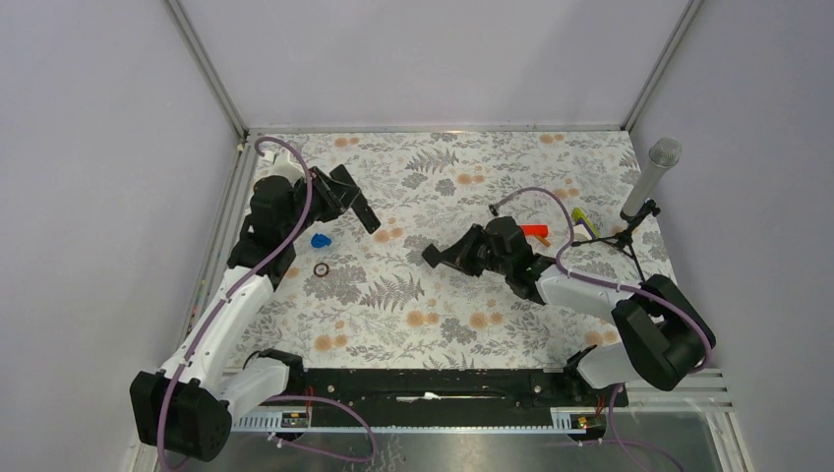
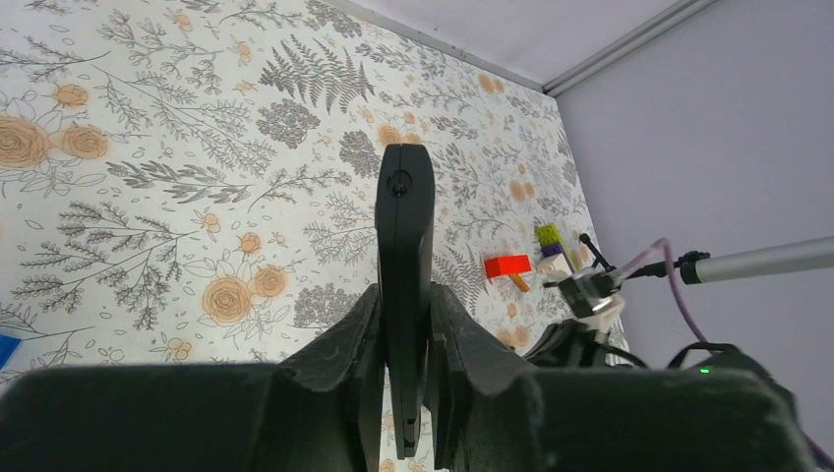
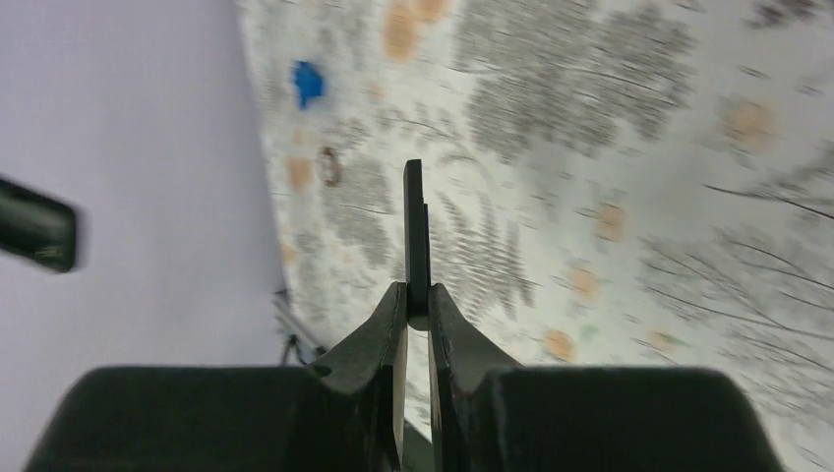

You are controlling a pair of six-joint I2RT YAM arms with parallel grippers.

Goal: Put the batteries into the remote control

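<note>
My right gripper has the cover [image 1: 433, 256] edge-on well above the table. It should lower the cover about 6 cm and move it about 3 cm back toward my base before letting go, because the cover would fall if I opened now.
My left gripper [image 1: 344, 200] is shut on the remote control [image 1: 366, 216], a slim black bar held off the table at the back left. In the left wrist view the remote [image 2: 404, 226] stands edge-on between my fingers [image 2: 344, 344]. My right gripper [image 1: 450, 258] is near the table's middle, shut on the small flat black back cover [image 1: 433, 256]. The right wrist view shows the cover [image 3: 415, 231] as a thin plate pinched at the fingertips [image 3: 391, 313], with the remote's end [image 3: 34, 226] at far left. I cannot make out the batteries in any view.
A blue piece [image 1: 321, 239] and a small dark ring [image 1: 321, 268] lie under the left gripper. A red block [image 1: 534, 232] and a yellow-green and purple piece [image 1: 582, 218] lie right of centre. A grey-headed microphone [image 1: 654, 169] stands on a stand at the right edge.
</note>
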